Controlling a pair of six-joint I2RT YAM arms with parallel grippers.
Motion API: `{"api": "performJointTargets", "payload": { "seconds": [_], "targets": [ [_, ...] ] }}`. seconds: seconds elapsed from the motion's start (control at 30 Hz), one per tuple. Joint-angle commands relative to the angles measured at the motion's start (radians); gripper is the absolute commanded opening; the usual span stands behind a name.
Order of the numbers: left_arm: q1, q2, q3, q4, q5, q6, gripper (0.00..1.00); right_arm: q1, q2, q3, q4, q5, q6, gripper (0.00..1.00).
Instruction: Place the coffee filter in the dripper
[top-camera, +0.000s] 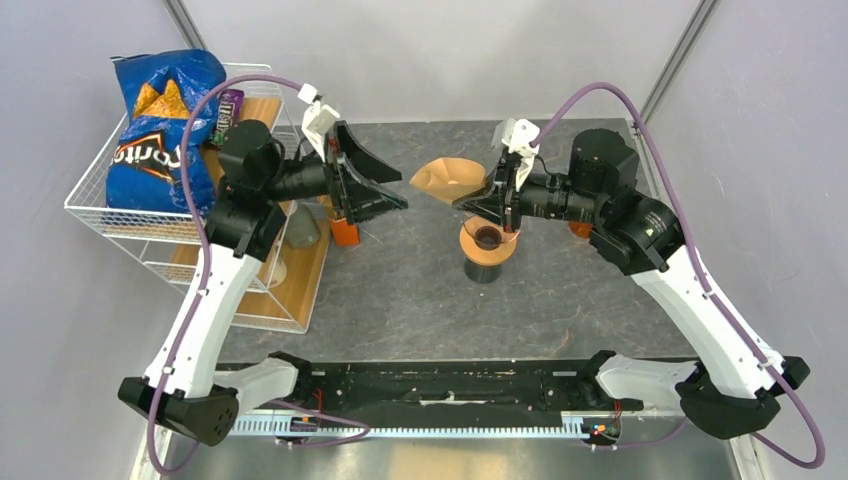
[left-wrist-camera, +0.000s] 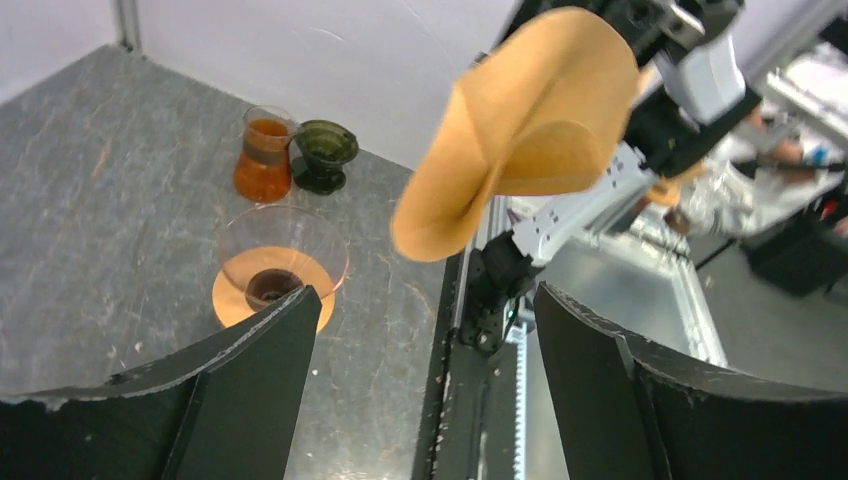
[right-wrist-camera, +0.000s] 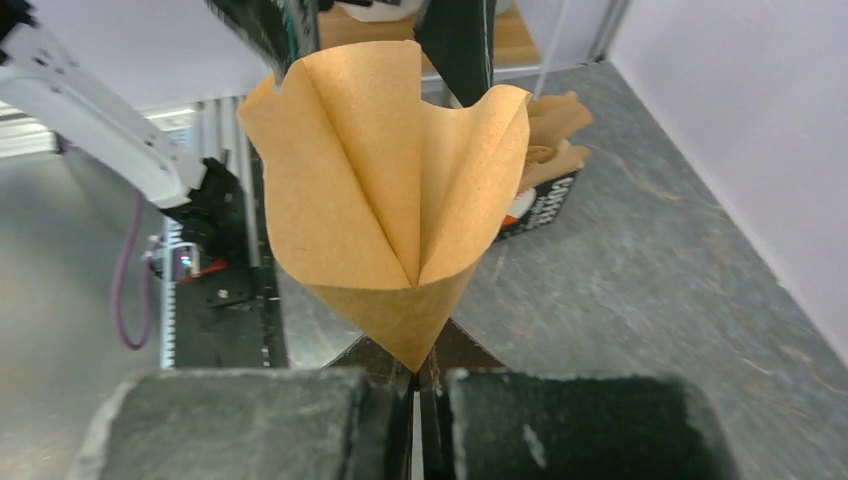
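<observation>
Next, my left gripper grabs the paper coffee filter's open rim (top-camera: 417, 182). That leaves its pointed end free to enter the dripper (top-camera: 487, 244).
My right gripper (top-camera: 487, 196) is shut on the pointed end of a brown paper coffee filter (top-camera: 448, 178), opened into a cone; it fills the right wrist view (right-wrist-camera: 395, 215) and shows in the left wrist view (left-wrist-camera: 525, 125). The filter hangs in the air up and left of the clear orange dripper (top-camera: 487, 244), which stands on a dark base at the table's middle and shows in the left wrist view (left-wrist-camera: 280, 265). My left gripper (top-camera: 385, 185) is open and empty, left of the filter and apart from it.
A white wire basket (top-camera: 165, 215) with a blue Doritos bag (top-camera: 160, 120) is the top tier of a rack at the left, with wooden boards lying in its tiers. A box of spare filters (right-wrist-camera: 550, 150) sits by the left arm. A glass carafe (left-wrist-camera: 264, 155) and a dark cup (left-wrist-camera: 325, 150) stand at the right.
</observation>
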Motion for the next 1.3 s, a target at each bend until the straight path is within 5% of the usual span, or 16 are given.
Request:
{"api": "performJointTargets", "payload": {
  "seconds": [0.0,0.3,0.5,0.93,1.27],
  "targets": [
    [-0.111,-0.035,0.051,-0.014,-0.033,0.274,0.84,-0.001,-0.008,0.055,-0.007,-0.134,0.107,0.0],
    [-0.146,0.028,0.118,-0.094,-0.081,0.248,0.76,0.0,-0.042,0.01,-0.049,0.024,-0.019,0.0],
    [-0.167,0.039,0.203,-0.344,-0.103,0.485,0.72,0.0,-0.088,-0.046,-0.127,0.004,-0.135,0.0],
    [-0.325,-0.002,0.23,-0.4,-0.146,0.842,0.58,0.0,-0.099,-0.065,-0.164,-0.089,-0.128,0.03],
    [-0.439,0.036,0.254,-0.447,-0.218,0.908,0.53,0.001,-0.103,-0.06,-0.162,-0.12,-0.133,0.06]
  ]
}}
